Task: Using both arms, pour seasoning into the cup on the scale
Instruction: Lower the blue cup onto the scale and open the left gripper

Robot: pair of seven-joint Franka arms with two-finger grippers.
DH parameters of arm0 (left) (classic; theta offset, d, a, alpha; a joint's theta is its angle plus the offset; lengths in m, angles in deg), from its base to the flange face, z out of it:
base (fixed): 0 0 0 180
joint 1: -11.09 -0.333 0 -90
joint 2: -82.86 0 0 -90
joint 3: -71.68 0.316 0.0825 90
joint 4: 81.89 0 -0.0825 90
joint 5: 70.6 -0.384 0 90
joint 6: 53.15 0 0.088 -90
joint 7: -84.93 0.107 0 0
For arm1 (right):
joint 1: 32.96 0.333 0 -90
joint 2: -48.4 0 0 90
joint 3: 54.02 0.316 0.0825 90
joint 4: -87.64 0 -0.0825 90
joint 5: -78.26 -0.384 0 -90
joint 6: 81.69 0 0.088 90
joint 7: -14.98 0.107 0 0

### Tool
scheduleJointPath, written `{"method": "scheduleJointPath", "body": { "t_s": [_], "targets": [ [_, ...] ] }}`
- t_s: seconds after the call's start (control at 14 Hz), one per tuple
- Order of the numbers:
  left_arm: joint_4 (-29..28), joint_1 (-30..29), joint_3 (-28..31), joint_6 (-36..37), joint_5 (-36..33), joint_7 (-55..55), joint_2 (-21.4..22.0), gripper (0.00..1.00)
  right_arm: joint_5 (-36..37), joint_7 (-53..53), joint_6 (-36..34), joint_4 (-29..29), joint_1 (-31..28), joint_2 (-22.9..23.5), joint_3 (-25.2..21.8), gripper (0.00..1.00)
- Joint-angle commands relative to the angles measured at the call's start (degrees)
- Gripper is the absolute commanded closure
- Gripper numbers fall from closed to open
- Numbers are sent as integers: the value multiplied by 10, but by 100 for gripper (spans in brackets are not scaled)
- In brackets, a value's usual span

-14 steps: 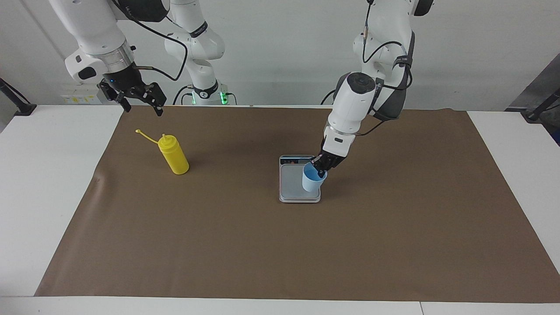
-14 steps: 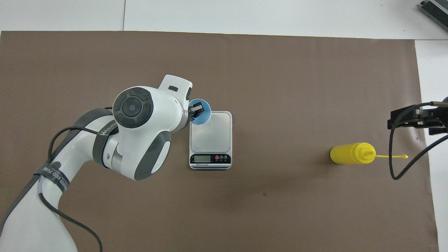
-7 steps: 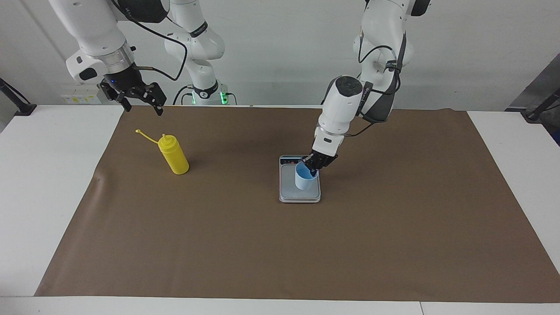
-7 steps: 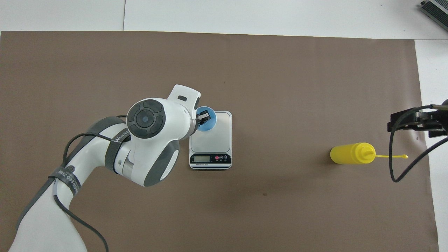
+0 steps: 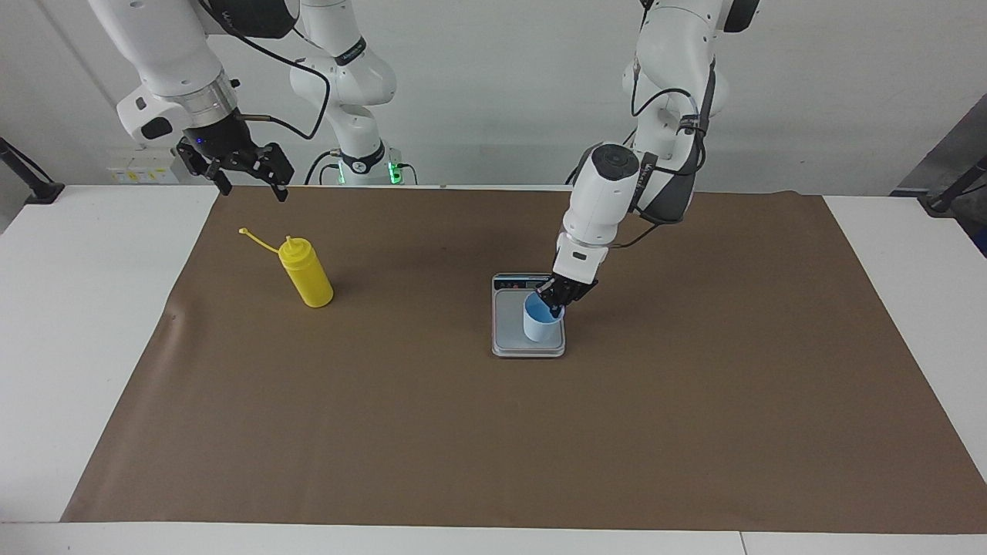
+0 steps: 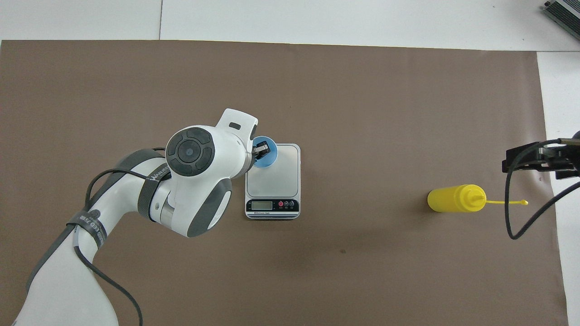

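Observation:
The left gripper needs to open, because the blue cup [image 6: 266, 162] it holds is over the scale plate's corner [image 6: 282, 157] and would stand there.
The light-blue cup [image 5: 542, 324] stands upright at the scale [image 5: 509, 325], on the plate's corner toward the left arm's end; I cannot tell whether its base rests on the plate. My left gripper [image 5: 557, 297] is shut on the cup's rim, with one finger inside it. In the overhead view the cup [image 6: 268, 158], left gripper [image 6: 261, 151] and scale [image 6: 277, 177] show together. The yellow seasoning bottle [image 5: 306, 273] stands upright toward the right arm's end, its cap strap hanging off; it also shows in the overhead view [image 6: 451, 199]. My right gripper [image 5: 248, 176] hangs open in the air beside the bottle [image 6: 539, 159].
A brown mat [image 5: 493, 447] covers most of the white table [image 5: 85, 324]. The scale's dark display strip [image 6: 272, 206] faces the robots. A black cable [image 6: 509, 213] loops from the right gripper near the bottle's strap.
My left gripper has carried the cup from the scale's edge inward over the plate and lowered it a little. The right gripper has barely moved.

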Motion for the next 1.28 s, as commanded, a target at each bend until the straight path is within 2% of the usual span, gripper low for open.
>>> {"method": "scheduleJointPath", "body": {
  "t_s": [0.0,0.36,0.43,0.5,0.57,0.64,0.71,0.86,1.07,1.21],
  "targets": [
    [-1,4,5,-9,-9,3,-1,100,-3,-26,2,-19,-10,-15,0,0],
    [-1,11,4,-10,-9,0,-1,100,-4,-26,2,-19,-10,-15,1,0],
    [-1,11,4,-10,-9,1,-1,91,-4,-26,2,-19,-10,-15,1,0],
    [-1,10,4,-10,-9,2,-1,75,-4,-26,2,-19,-9,-16,1,0],
    [-1,10,4,-10,-9,2,-1,45,-4,-26,1,-19,-9,-16,1,0],
    [-1,10,4,-10,-9,2,-2,7,-4,-26,1,-19,-9,-16,1,0],
    [-1,10,5,-10,-9,2,-2,0,-4,-26,2,-19,-9,-16,1,0],
    [0,7,6,0,-12,1,0,0,-4,-26,3,-19,-9,-16,1,0],
    [19,-2,10,44,-63,8,13,0,-4,-26,1,-19,-9,-16,1,0],
    [32,-28,10,71,-73,39,28,0,-4,-26,2,-19,-9,-16,1,0]
  ]
}}
